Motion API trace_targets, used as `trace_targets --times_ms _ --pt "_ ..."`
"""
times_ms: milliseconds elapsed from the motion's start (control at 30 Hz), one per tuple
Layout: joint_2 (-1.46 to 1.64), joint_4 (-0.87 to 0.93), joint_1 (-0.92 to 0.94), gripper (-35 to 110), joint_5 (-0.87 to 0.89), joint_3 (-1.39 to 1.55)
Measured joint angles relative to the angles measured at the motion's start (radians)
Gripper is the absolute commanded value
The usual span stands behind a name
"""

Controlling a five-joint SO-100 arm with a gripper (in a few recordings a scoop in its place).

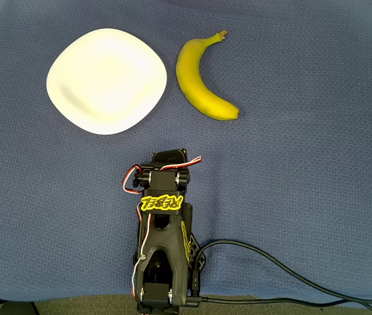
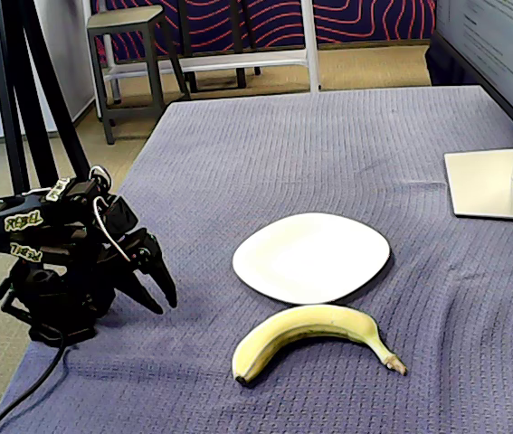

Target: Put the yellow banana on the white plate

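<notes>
The banana is yellow and should go on the white plate (image 1: 106, 80), so my gripper will next hold it by its curved middle (image 1: 191, 80).
The yellow banana (image 1: 201, 83) lies flat on the blue cloth just right of the white plate (image 1: 106, 80), its stem pointing to the far edge in the overhead view. In the fixed view the banana (image 2: 310, 333) lies in front of the plate (image 2: 311, 257), close to its rim but apart from it. Nothing lies on the plate. My gripper (image 2: 165, 306) hangs tips-down on the folded black arm (image 1: 165, 223), well short of both things. Its fingers stand slightly apart with nothing between them.
A monitor's stand (image 2: 496, 183) rests on the cloth at the fixed view's right edge. A black cable (image 1: 284, 275) runs from the arm's base along the near table edge. A stool and a tripod stand off the table.
</notes>
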Motion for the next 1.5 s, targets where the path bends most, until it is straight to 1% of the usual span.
trace_targets --times_ms 67,133,233,500,700,767,1000,1300,1500 --pt "-0.012 -0.014 -0.006 16 0.003 -0.003" --pt "-0.049 -0.075 -0.038 17 0.048 -0.006" --pt "-0.064 -0.11 -0.04 17 0.081 -0.006" --pt "-0.074 -0.144 -0.049 16 0.094 -0.012" --pt "-0.14 -0.147 -0.057 16 0.156 -0.094" --pt "-0.184 -0.155 -0.08 17 0.189 -0.141" --pt "-0.42 -0.207 -0.074 18 0.316 -0.357" --pt "-0.696 -0.279 0.032 19 0.411 -0.545" --pt "-0.877 -0.293 0.098 20 0.456 -0.673"
